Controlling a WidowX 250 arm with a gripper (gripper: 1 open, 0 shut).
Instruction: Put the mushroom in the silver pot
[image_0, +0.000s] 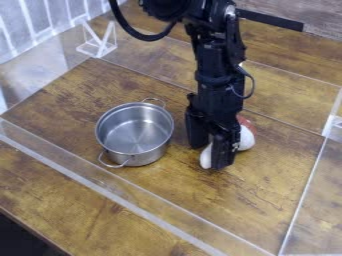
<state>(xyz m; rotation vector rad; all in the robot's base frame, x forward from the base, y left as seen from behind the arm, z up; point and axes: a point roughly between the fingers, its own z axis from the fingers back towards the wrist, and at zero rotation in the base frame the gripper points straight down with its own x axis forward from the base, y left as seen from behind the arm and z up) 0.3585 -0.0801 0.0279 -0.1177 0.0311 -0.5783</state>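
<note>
The gripper grabs the mushroom by its white stem (209, 157) next, to get it into the silver pot (131, 151).
The silver pot (131, 151) stands empty on the wooden table, left of centre. Just to its right the mushroom (210, 158) lies on the wood, white stem toward the front and red-brown cap (245, 136) toward the back right. My gripper (214, 150) points straight down over it, open, with one black finger on each side of the stem. The fingers hide part of the stem. A small gap of bare wood separates the mushroom from the pot's rim.
A low clear plastic barrier (160, 205) runs along the front and right of the table. A clear plastic stand (96, 40) sits at the back left. A small white object (334, 123) shows at the right edge.
</note>
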